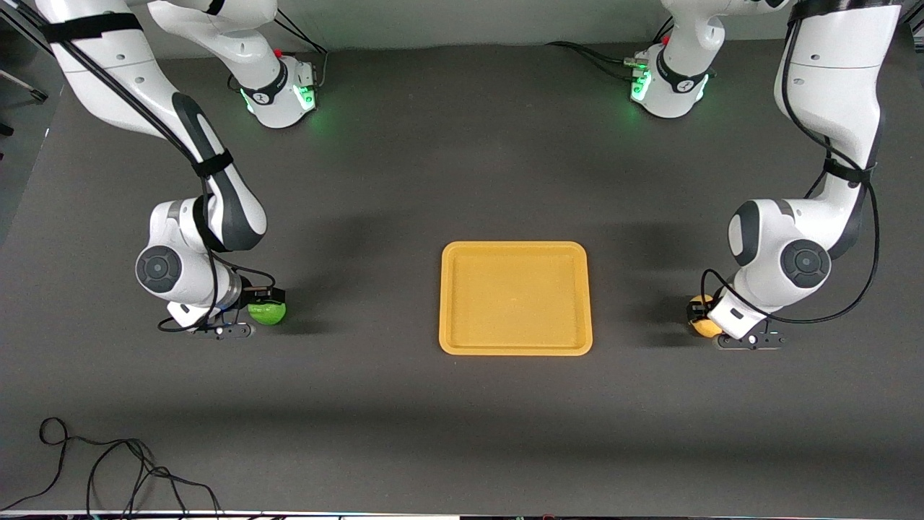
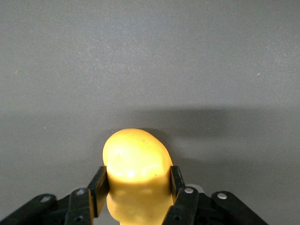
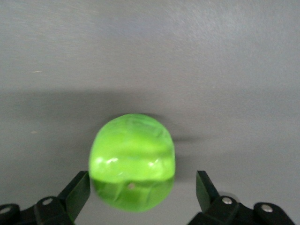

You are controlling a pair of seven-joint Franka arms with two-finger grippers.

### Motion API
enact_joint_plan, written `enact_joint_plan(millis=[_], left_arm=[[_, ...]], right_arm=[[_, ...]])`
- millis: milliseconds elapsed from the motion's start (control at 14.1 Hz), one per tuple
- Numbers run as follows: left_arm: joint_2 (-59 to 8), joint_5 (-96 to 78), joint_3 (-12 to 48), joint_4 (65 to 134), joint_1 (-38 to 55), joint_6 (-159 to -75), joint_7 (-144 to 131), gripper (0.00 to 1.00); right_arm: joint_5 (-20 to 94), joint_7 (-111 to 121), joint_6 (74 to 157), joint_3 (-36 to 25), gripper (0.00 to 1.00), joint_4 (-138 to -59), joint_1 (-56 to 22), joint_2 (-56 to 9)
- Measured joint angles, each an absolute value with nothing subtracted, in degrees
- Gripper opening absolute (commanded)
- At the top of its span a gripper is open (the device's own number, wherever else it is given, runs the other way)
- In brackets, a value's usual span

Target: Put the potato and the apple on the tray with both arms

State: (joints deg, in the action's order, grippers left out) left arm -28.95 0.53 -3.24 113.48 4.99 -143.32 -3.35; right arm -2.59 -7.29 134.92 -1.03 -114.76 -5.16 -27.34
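The robot's right gripper needs to take hold of the green apple (image 1: 268, 315) by the apple's round sides next, to place it on the tray (image 1: 516, 349).
The green apple (image 1: 268, 315) sits on the dark table toward the right arm's end. My right gripper (image 1: 264, 306) is low around it and open. In the right wrist view the apple (image 3: 132, 159) lies between the fingers (image 3: 78, 188) of the right gripper (image 3: 143, 187), with a gap only on the right of the view. The yellow potato (image 1: 702, 323) is toward the left arm's end. My left gripper (image 1: 699, 313) is shut on it. In the left wrist view both pads (image 2: 100, 182) of the left gripper (image 2: 137, 180) press the potato (image 2: 136, 161). The orange-yellow tray (image 1: 516, 349) lies between them with nothing in it.
The two arm bases (image 1: 281, 94) stand at the table edge farthest from the front camera. A loose black cable (image 1: 108, 469) lies at the table edge nearest the front camera, toward the right arm's end.
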Motion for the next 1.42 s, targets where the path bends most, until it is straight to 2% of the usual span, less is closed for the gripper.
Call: enact_joint_plan(millis=[213, 283, 354, 496, 638, 709, 921, 1134, 1417], left_arm=[[-27.9, 0.5, -3.0, 113.1, 5.2, -141.3, -4.1, 0.39], [-26.6, 0.5, -2.6, 112.4, 5.4, -137.7, -4.7, 0.39], [-24.9, 0.5, -2.2, 111.0, 6.1, -132.5, -5.6, 0.39], [-20.7, 0.4, -1.4, 106.6, 8.8, -119.3, -7.3, 0.39], [-17.4, -0.1, -0.3, 101.2, 12.5, -108.6, -10.8, 0.39], [-16.5, -0.8, 0.8, 99.0, 14.3, -105.9, -13.8, 0.39], [-17.2, -1.5, 4.1, 97.5, 19.4, -106.0, -22.3, 0.39], [-21.7, -1.5, 4.7, 97.7, 23.8, -111.3, -27.3, 0.42], [-30.4, -1.5, 4.7, 97.6, 25.2, -119.4, -30.1, 0.44]], right_arm=[[-2.1, -8.7, 137.4, -1.1, 0.65, -114.4, -5.2, -29.9], [-2.1, -9.1, 137.5, -1.1, 0.53, -113.9, -5.4, -30.2], [-2.1, -9.3, 137.4, -1.0, 0.47, -113.3, -5.6, -30.2], [-2.1, -9.3, 135.5, -0.8, 0.42, -111.2, -5.8, -29.9], [-2.1, -9.3, 127.5, -0.5, 0.4, -107.1, -6.2, -28.5], [-2.1, -9.3, 121.8, -0.4, 0.4, -104.1, -6.8, -27.3], [-2.1, -9.3, 109.4, -0.3, 0.4, -95.6, -9.5, -23.8], [-1.9, -9.3, 107.8, -0.2, 0.4, -92.3, -11.9, -22.1], [2.0, -9.3, 107.9, -0.1, 0.4, -90.9, -14.1, -22.1]])
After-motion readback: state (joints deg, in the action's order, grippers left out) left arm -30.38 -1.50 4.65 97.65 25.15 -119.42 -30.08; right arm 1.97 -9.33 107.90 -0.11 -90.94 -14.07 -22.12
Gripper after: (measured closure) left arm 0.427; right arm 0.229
